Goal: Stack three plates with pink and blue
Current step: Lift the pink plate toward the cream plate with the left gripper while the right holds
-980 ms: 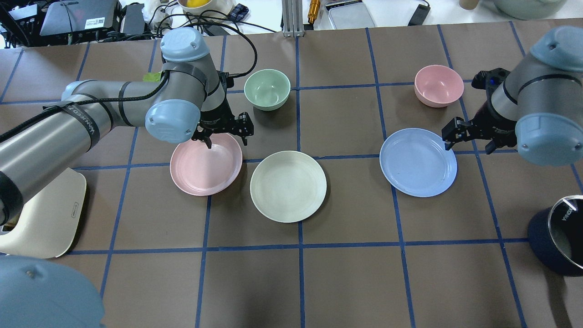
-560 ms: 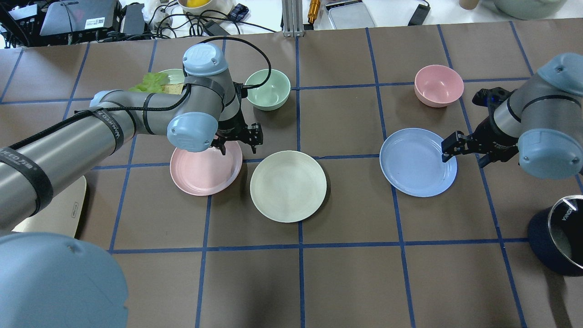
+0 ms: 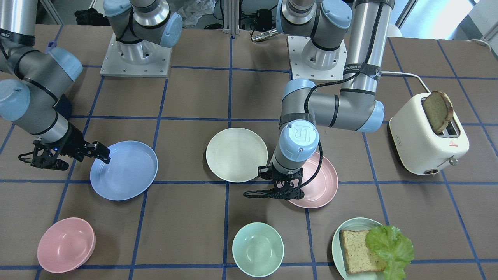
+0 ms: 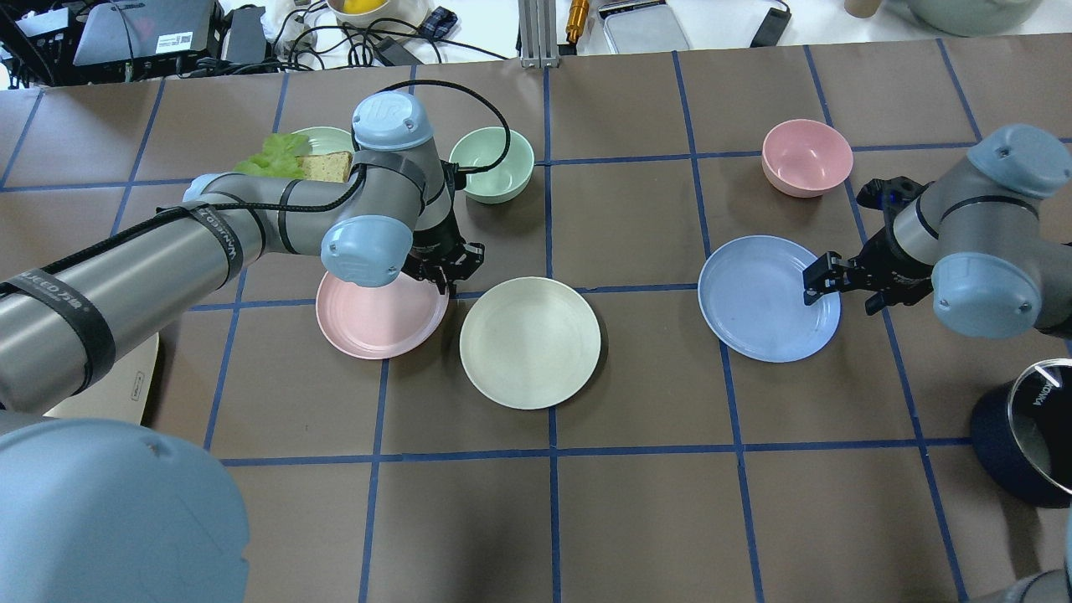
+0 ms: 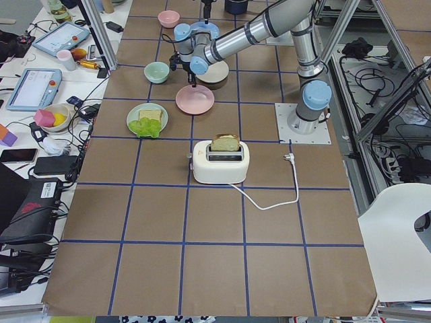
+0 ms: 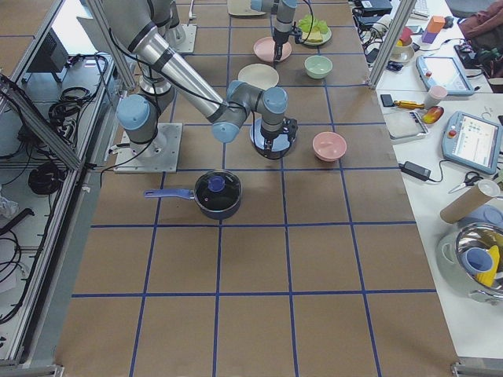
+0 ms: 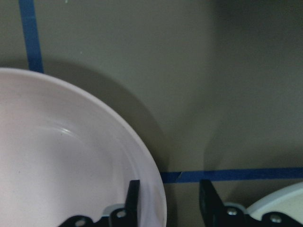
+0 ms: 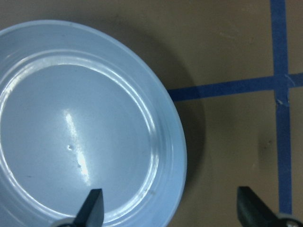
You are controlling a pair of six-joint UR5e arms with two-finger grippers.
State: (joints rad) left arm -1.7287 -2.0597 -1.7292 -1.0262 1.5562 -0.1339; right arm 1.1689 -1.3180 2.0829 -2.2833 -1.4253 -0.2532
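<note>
The pale pink plate is wider than my open fingers, so my left gripper should grab its raised rim (image 7: 158, 189) next.
The pale pink plate (image 4: 377, 316) lies left of the cream-white plate (image 4: 529, 342), and the light blue plate (image 4: 764, 300) lies apart on the right. All three lie flat on the table. My left gripper (image 4: 446, 272) is open and low at the pink plate's right rim. In the left wrist view (image 7: 168, 204) one finger is inside the pink plate (image 7: 57, 156) and the other outside, near the cream plate (image 7: 279, 202). My right gripper (image 4: 837, 295) is open. In the right wrist view (image 8: 173, 208) it straddles the right rim of the blue plate (image 8: 80, 127).
A mint bowl (image 4: 492, 163) stands just behind my left wrist, and a pink bowl (image 4: 806, 157) behind the blue plate. A green plate with bread and lettuce (image 3: 350, 229), a toaster (image 3: 428, 136) and a dark pot (image 4: 1034, 431) stand at the table's sides.
My left arm has swung right and its gripper has come down at the pink plate's right rim. My right gripper has moved nearer onto the blue plate's right rim. The plates have not moved.
</note>
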